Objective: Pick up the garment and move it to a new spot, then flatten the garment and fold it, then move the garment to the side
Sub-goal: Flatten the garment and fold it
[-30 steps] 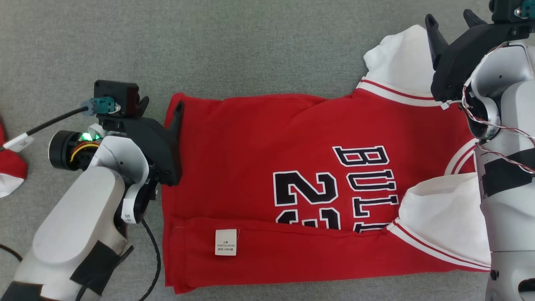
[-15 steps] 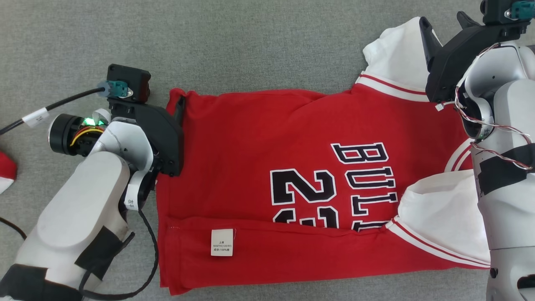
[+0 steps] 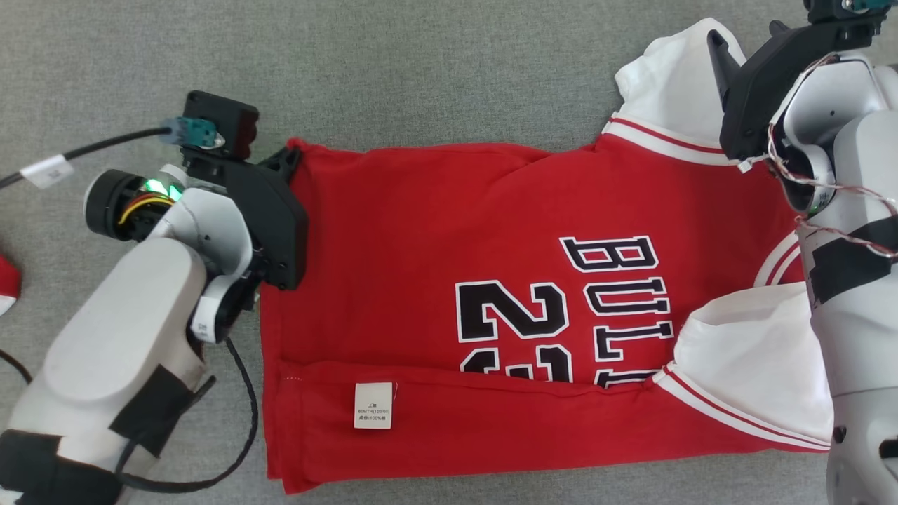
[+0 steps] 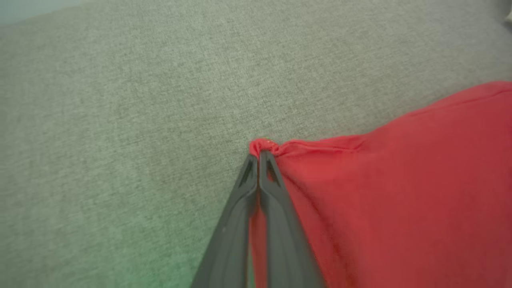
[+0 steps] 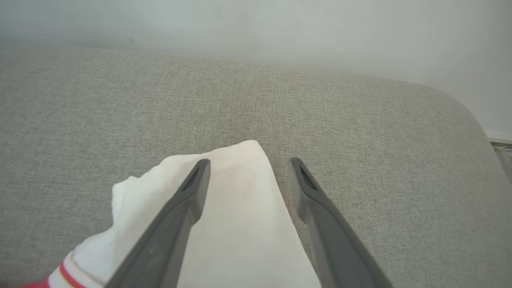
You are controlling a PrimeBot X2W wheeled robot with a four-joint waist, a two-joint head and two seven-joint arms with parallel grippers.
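My right gripper grabs the sleeve by its open outer edge next, as the slack cloth of the white sleeve lies flat on the cushion.
The garment is a red jersey with white sleeves and black lettering, spread across the grey cushion, its near long edge folded over so a white label shows. My left gripper is shut on the garment's far-left hem corner; in the left wrist view the gripper pinches the bunched red corner of the garment. My right gripper is open over the far white sleeve; in the right wrist view the gripper straddles the sleeve's edge, one finger over the cloth, the other over the cushion.
The grey fabric cushion stretches beyond the jersey, and its far edge meets a pale wall. A scrap of another red and white cloth lies at the left edge. A black cable trails from my left wrist.
My left gripper has shut on the hem corner, bunching it. My right gripper has lowered toward the white sleeve. The head view has shifted slightly.
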